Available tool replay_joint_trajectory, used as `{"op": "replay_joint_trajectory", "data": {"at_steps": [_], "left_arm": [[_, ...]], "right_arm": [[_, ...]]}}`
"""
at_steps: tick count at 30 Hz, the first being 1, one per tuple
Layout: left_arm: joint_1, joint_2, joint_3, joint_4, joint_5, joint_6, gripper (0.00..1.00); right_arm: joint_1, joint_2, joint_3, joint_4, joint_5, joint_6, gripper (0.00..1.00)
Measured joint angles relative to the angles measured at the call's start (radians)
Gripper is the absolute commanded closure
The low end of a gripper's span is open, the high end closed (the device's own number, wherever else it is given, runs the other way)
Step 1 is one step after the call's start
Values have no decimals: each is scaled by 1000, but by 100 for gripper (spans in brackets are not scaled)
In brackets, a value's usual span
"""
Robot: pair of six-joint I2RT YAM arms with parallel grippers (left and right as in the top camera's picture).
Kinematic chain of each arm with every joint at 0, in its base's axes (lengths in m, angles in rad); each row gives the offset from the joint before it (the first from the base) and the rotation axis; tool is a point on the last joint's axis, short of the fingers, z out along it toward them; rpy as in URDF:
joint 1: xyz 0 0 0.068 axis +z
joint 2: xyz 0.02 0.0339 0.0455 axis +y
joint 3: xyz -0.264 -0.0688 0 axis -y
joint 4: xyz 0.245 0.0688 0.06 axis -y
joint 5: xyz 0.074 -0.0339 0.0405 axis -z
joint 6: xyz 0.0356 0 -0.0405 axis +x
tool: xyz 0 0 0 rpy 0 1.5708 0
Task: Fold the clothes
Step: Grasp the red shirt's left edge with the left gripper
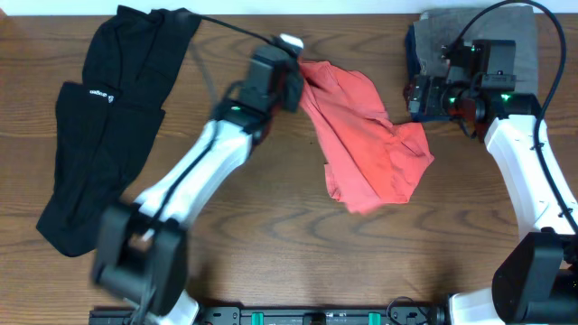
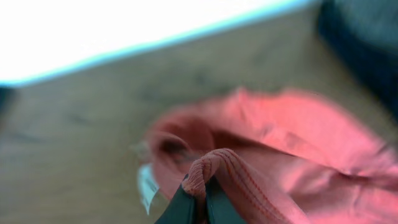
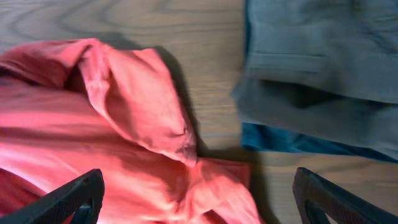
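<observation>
My right gripper grabs the edge (image 1: 424, 146) of the T-shirt (image 1: 361, 135) away from the left gripper's ribbed seam next, to spread the T-shirt out for folding.
A crumpled coral-red T-shirt (image 1: 361, 135) lies mid-table, with no print showing. My left gripper (image 1: 293, 79) sits at its far left corner. In the left wrist view that gripper (image 2: 202, 194) is shut on a ribbed seam of the T-shirt (image 2: 280, 162), with a white label (image 2: 147, 185) hanging beside it. My right gripper (image 1: 417, 96) hovers at the shirt's right edge. Its jaws (image 3: 205, 208) stand wide open over the T-shirt (image 3: 124, 124), holding nothing. A long black garment (image 1: 108, 135) with a small white logo lies spread at the left.
A folded grey garment (image 1: 470, 36) on a blue one rests at the back right corner, just behind my right gripper. In the right wrist view the grey garment (image 3: 323, 68) covers the blue one (image 3: 292, 140). A black cable (image 1: 226, 27) crosses the back edge.
</observation>
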State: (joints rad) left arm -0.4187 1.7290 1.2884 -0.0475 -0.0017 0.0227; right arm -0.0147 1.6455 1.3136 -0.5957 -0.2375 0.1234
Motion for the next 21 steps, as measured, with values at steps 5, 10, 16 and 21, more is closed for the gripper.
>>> {"op": "replay_joint_trajectory", "data": {"at_steps": [5, 10, 16, 21], "left_arm": [[40, -202, 0, -5, -15, 0, 94], [65, -294, 0, -9, -28, 0, 94], [70, -305, 0, -17, -39, 3, 94], [74, -305, 0, -7, -94, 4, 94]], "right_arm": [[50, 0, 0, -21, -55, -8, 6], [138, 0, 0, -45, -79, -13, 8], [253, 0, -4, -50, -86, -31, 12], [289, 0, -64, -34, -84, -64, 14]]}}
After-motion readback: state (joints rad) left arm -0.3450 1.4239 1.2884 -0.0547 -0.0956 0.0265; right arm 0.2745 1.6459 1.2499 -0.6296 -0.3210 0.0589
